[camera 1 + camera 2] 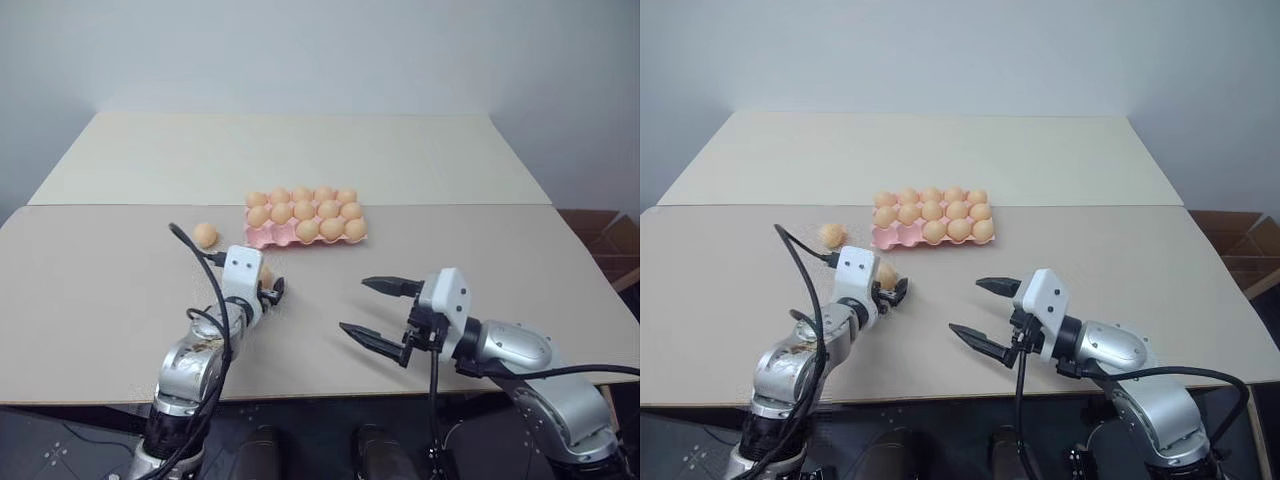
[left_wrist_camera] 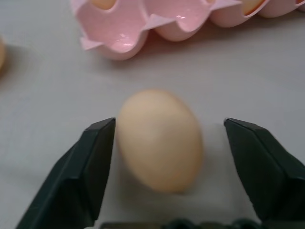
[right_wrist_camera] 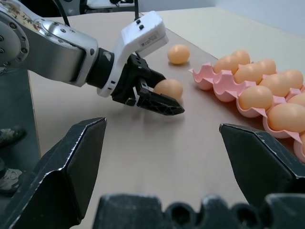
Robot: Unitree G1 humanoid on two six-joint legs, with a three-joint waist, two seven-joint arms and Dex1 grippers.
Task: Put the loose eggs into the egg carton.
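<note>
I need to put the loose egg into one of the carton's empty cups, so I should grab the egg by its rounded middle (image 1: 265,274) (image 2: 159,140) with my left gripper next.
The pink egg carton (image 1: 262,238) sits mid-table, most cups filled with eggs; two cups at its near left corner (image 2: 119,36) are empty. One loose egg (image 2: 159,140) lies on the table between the fingers of my left gripper (image 1: 272,290), which is open around it: one finger touches the egg, the other stands a little apart. Another loose egg (image 1: 205,234) rests left of the carton. My right gripper (image 1: 365,308) hovers open and empty to the right, pointing toward the left gripper (image 3: 159,102) and its egg (image 3: 169,88).
The table (image 1: 100,300) is beige, and a second, paler table (image 1: 300,150) butts against its far edge. A cardboard box (image 1: 605,240) stands on the floor beyond the right edge. The front edge runs just below both arms.
</note>
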